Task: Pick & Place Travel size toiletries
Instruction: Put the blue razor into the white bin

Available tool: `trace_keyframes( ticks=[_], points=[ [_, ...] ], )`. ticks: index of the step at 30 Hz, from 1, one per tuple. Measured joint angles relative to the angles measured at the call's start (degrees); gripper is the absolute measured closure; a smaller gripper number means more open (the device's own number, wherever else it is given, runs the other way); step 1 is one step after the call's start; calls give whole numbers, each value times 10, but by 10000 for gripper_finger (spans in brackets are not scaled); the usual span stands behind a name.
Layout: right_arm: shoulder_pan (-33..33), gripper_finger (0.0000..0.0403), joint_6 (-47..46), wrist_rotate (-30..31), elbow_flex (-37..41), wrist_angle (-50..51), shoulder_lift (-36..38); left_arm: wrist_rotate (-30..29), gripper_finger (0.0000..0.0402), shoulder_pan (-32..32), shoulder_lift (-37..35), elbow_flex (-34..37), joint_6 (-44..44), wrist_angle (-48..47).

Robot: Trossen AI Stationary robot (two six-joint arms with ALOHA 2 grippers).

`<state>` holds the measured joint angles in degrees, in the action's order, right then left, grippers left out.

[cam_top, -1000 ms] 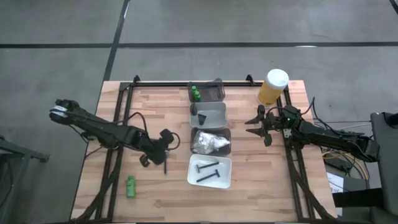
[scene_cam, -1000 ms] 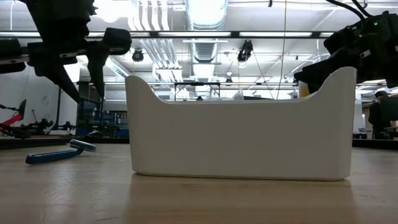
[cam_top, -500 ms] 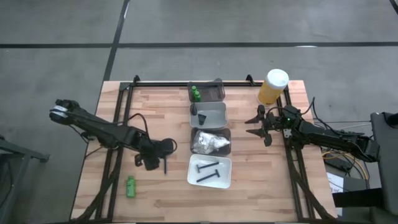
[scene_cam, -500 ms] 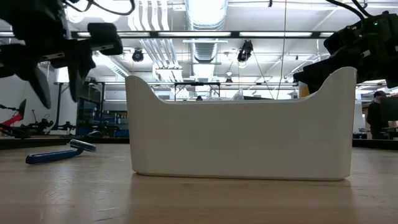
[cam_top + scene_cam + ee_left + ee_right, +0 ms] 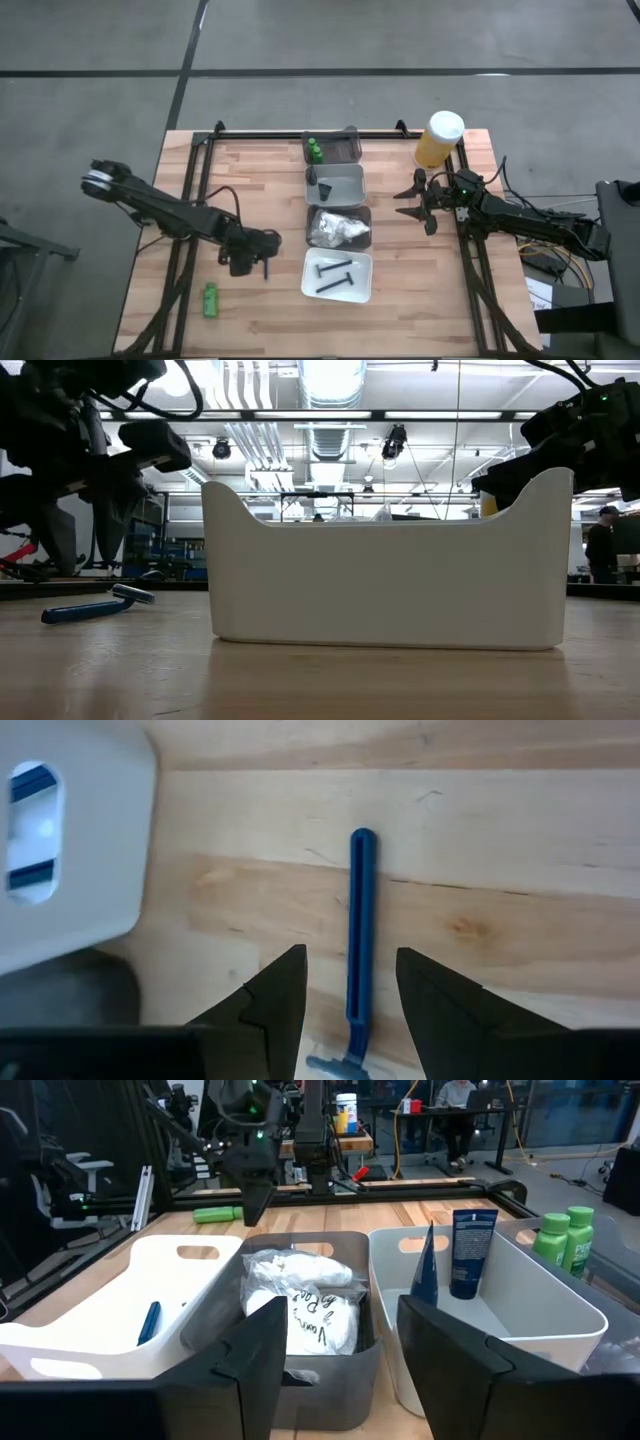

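Next, my left gripper grabs the blue razor by its slim handle (image 5: 266, 269) to add it to the razors in the white tray (image 5: 362, 288).
A slim blue razor (image 5: 360, 945) lies flat on the wood left of the white tray (image 5: 362, 288); it also shows in the low view (image 5: 92, 607). My left gripper (image 5: 350, 958) is open above the razor, one finger on each side of the handle and not touching it. A green bottle (image 5: 210, 299) lies near the table's near left corner. The trays hold two razors (image 5: 335, 275), white packets (image 5: 338, 230), dark tubes (image 5: 466, 1250) and green bottles (image 5: 314, 150). My right gripper (image 5: 402, 203) waits open to the right of the trays.
Four trays stand in a column down the table's middle, the white one (image 5: 390, 580) nearest. A big yellow container with a white cap (image 5: 438, 138) stands at the far right. Bare wood lies left of the trays and along the near edge.
My left gripper has moved toward the table's near edge and down, and it now hangs over the blue razor with its fingers astride the handle. The razor has not moved. The right arm has kept still.
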<state>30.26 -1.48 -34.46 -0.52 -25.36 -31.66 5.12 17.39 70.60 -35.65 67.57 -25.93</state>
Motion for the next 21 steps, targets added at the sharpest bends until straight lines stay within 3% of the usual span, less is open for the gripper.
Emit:
trace_keyframes(
  ticks=[13,21],
  points=[
    [0,260,0,0,0,0,0,-7,241,0,129,-60,29,-5],
    [0,286,0,0,0,0,0,-20,241,-1,187,-105,-5,-61]
  ],
)
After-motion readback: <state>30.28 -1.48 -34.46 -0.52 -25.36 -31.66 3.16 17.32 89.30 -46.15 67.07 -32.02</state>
